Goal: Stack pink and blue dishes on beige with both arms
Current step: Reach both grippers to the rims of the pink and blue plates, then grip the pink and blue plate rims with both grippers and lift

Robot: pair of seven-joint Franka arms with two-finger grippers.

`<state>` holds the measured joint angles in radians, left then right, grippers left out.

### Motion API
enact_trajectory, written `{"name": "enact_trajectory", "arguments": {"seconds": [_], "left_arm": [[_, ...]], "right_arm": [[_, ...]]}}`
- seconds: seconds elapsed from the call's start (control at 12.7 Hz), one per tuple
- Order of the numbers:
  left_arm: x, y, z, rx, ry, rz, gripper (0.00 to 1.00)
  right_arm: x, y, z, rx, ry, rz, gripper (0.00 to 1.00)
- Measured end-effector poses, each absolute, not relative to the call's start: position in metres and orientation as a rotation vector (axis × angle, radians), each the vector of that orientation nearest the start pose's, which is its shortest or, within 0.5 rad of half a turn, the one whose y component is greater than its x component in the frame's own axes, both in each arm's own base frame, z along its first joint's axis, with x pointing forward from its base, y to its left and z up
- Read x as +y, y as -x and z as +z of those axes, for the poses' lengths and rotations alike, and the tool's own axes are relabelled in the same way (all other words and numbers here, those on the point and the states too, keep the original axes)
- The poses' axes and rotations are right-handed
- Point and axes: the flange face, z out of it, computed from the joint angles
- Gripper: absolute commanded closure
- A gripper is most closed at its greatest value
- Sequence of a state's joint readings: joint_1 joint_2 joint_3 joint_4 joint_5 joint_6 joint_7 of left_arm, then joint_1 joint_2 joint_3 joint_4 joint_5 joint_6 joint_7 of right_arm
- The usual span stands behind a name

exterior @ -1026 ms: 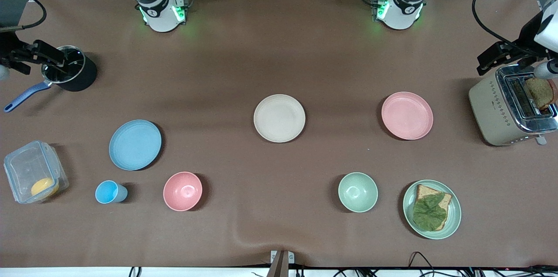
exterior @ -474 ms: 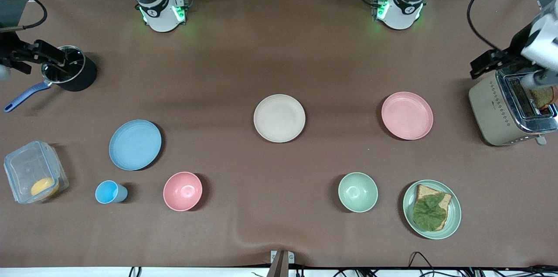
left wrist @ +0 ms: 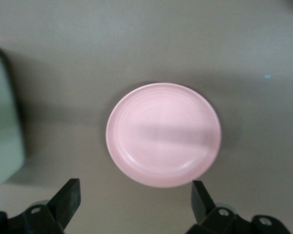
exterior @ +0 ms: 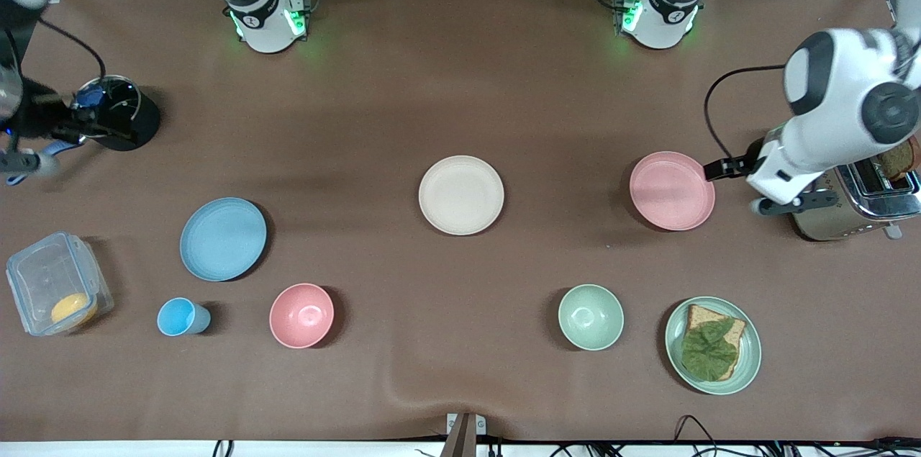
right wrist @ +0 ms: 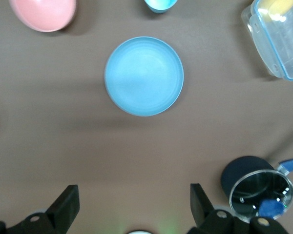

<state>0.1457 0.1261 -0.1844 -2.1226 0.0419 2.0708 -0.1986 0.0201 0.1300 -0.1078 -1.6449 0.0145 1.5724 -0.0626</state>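
My right gripper grabs the light blue plate, by its rim [exterior: 223,199] next, to stack it on the beige plate.
The cream-beige plate [exterior: 460,195] lies at the table's middle. The salmon pink plate [exterior: 671,191] [left wrist: 163,134] sits toward the left arm's end, beside the toaster. The light blue plate [exterior: 223,238] [right wrist: 144,75] sits toward the right arm's end. My left gripper [exterior: 741,187] [left wrist: 136,200] hangs open in the air over the gap between the toaster and the pink plate's rim, holding nothing. My right gripper [exterior: 32,144] [right wrist: 134,202] hangs open and empty over the table's edge next to the black pot, well apart from the blue plate.
A pink bowl [exterior: 301,315], a small blue cup [exterior: 180,317] and a plastic box [exterior: 54,284] lie near the blue plate. A green bowl [exterior: 591,317] and a green plate [exterior: 752,360] with bread and a leaf lie nearer the camera than the pink plate. Toaster [exterior: 827,223] and pot [exterior: 122,122] stand at the ends.
The left arm has swung in from over the toaster toward the pink plate. The right gripper has shifted beside the pot toward the blue plate. No plate has moved.
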Motion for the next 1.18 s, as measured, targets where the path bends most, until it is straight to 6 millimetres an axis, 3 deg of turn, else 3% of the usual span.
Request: {"name": "enact_trajectory", "arguments": {"seconds": [0.08, 0.32, 0.47, 0.71, 0.95, 1.03, 1.11, 1.18], "left_arm": [[-0.008, -0.531, 0.316, -0.236, 3.092, 0.282, 0.00], [0.023, -0.522, 0.270, -0.332, 3.103, 0.280, 0.00], [0.038, -0.520, 0.241, -0.382, 3.112, 0.274, 0.00], [0.041, -0.519, 0.206, -0.397, 3.125, 0.288, 0.00], [0.043, -0.518, 0.195, -0.407, 3.127, 0.304, 0.01], [0.045, -0.518, 0.195, -0.413, 3.126, 0.303, 0.12], [0.048, -0.517, 0.195, -0.421, 3.125, 0.304, 0.30], [0.050, -0.517, 0.194, -0.430, 3.124, 0.307, 0.50]], "right_arm": [[-0.060, -0.590, 0.475, 0.078, 3.107, 0.357, 0.00], [-0.089, -0.612, 0.352, 0.143, 3.115, 0.378, 0.00], [-0.090, -0.619, 0.299, 0.141, 3.126, 0.367, 0.00], [-0.095, -0.622, 0.247, 0.148, 3.131, 0.393, 0.00], [-0.107, -0.618, 0.215, 0.174, 3.124, 0.440, 0.00], [-0.114, -0.616, 0.206, 0.187, 3.123, 0.441, 0.00], [-0.121, -0.614, 0.197, 0.193, 3.119, 0.451, 0.13], [-0.127, -0.612, 0.189, 0.195, 3.114, 0.464, 0.42]]}}
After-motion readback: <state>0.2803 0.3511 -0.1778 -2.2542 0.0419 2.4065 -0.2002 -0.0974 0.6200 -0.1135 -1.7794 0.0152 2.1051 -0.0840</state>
